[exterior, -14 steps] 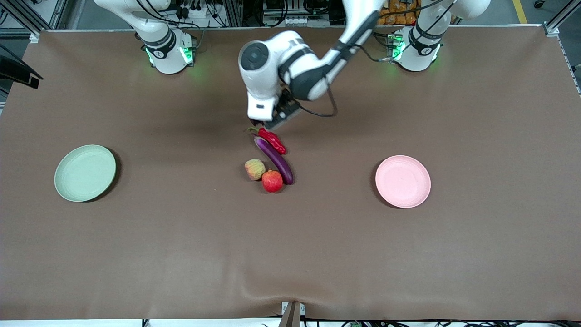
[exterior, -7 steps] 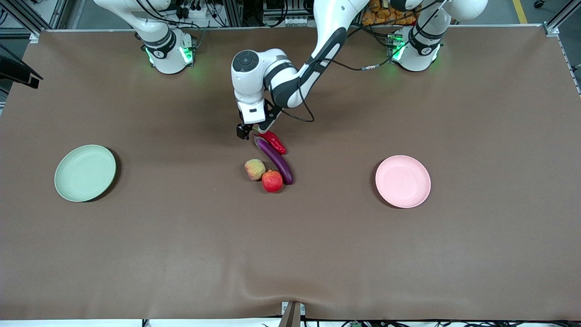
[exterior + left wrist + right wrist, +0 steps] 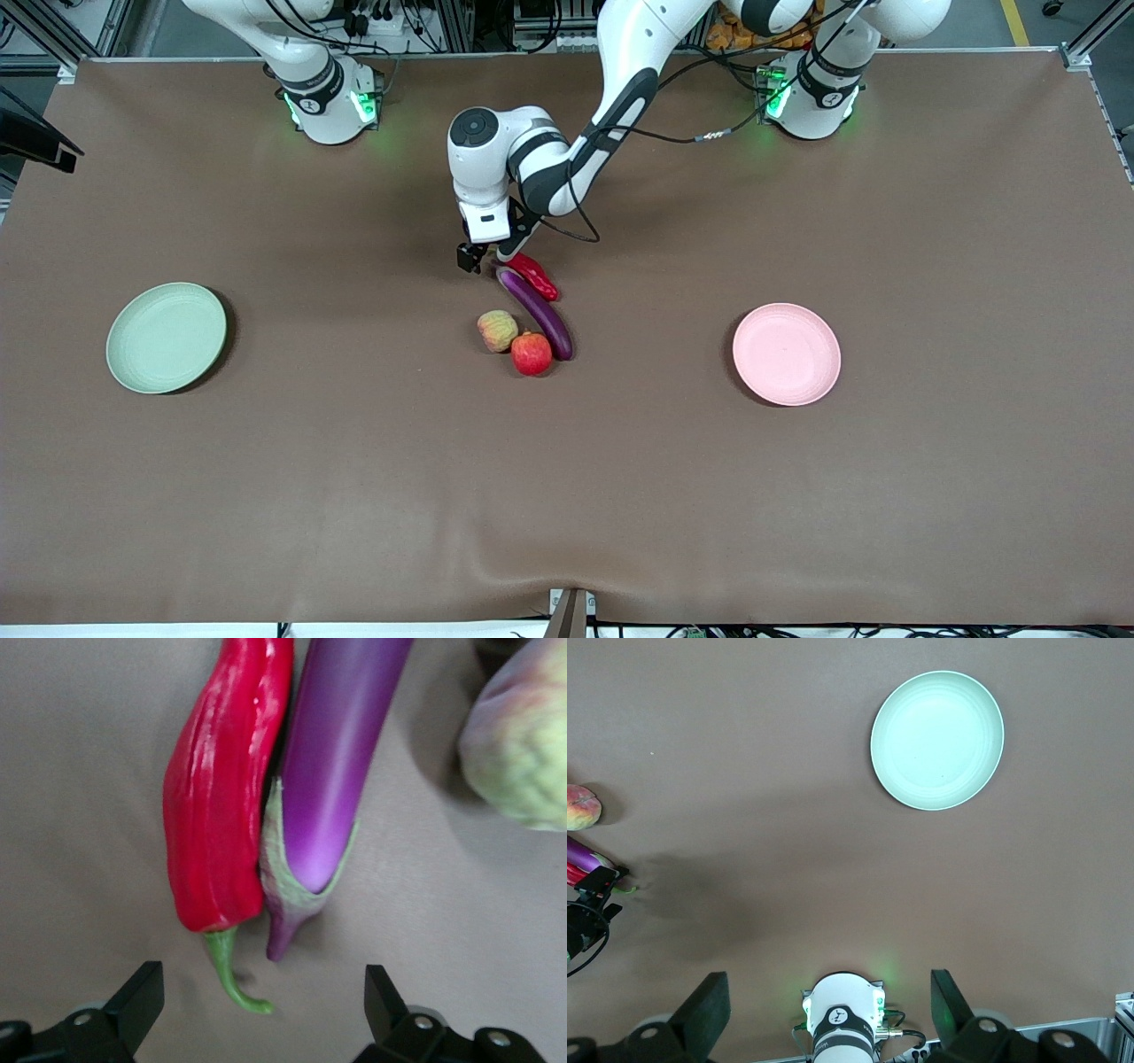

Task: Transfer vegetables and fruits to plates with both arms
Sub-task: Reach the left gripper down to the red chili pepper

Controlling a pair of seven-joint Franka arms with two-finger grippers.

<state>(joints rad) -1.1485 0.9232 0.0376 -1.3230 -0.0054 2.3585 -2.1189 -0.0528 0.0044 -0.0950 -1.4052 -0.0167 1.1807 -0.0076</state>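
I will next grab the red chili by its green stem (image 3: pixel 225 970) with my left gripper to move the chili to the pink plate.
A red chili (image 3: pixel 534 275) and a purple eggplant (image 3: pixel 538 312) lie side by side mid-table, touching. A yellowish-green fruit (image 3: pixel 497 330) and a red fruit (image 3: pixel 532 353) sit beside the eggplant, nearer the front camera. My left gripper (image 3: pixel 485 259) hangs low and open over the stem ends. In the left wrist view the left gripper (image 3: pixel 261 992) has the chili's (image 3: pixel 226 788) green stem between its fingers, untouched, with the eggplant (image 3: pixel 332 771) alongside. My right gripper (image 3: pixel 826 992) waits open and empty high over its own base. The green plate (image 3: pixel 166 337) and the pink plate (image 3: pixel 786 354) hold nothing.
The green plate lies toward the right arm's end of the brown cloth (image 3: pixel 567 496), the pink plate toward the left arm's end. The right arm's base (image 3: pixel 330 102) and the left arm's base (image 3: pixel 811 97) stand along the table's edge farthest from the front camera.
The left arm has come down and its open gripper now straddles the chili's stem end. The vegetables, fruits, plates and right arm have not moved.
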